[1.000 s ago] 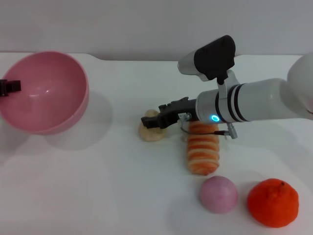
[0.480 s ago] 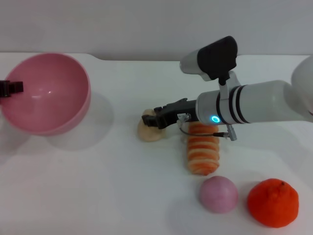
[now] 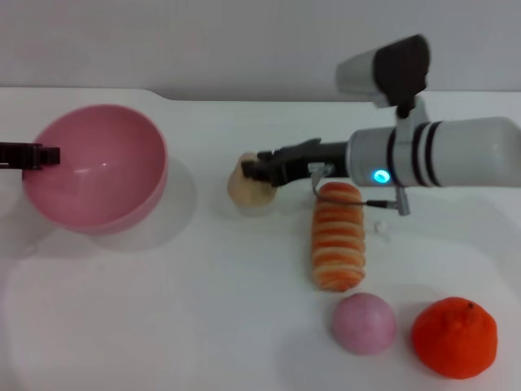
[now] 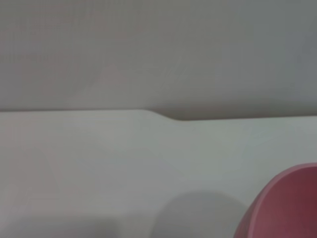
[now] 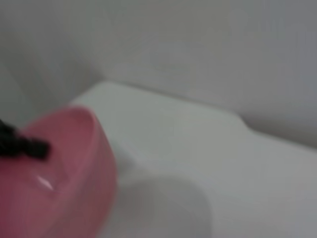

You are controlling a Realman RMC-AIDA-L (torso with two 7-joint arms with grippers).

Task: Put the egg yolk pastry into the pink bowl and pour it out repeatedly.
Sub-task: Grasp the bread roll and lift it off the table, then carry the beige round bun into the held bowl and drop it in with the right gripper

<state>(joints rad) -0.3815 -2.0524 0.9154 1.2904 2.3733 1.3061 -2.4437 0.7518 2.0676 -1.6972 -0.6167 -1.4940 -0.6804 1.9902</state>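
My left gripper will keep holding the pink bowl until I lower it: the pink bowl's lower edge [image 3: 106, 231] hangs tilted above the table.
The egg yolk pastry [image 3: 242, 189], a pale beige bun, is held in my right gripper [image 3: 256, 173], which is shut on it and keeps it a little above the table, right of the bowl. The pink bowl [image 3: 98, 167] is held above the table at the left, with its mouth facing up. My left gripper [image 3: 39, 155] is shut on the bowl's left rim. The bowl's edge shows in the left wrist view [image 4: 290, 208]. The right wrist view shows the bowl [image 5: 59, 173] with the left gripper's black fingers [image 5: 22, 145] on it.
A long orange-striped bread roll [image 3: 338, 238] lies under my right forearm. A pink ball [image 3: 364, 322] and an orange [image 3: 453, 336] sit at the front right. A small white crumb [image 3: 380, 228] lies beside the roll.
My right gripper has risen and moved back with the pastry in it. The left gripper has brought the pink bowl to the right, nearer the pastry.
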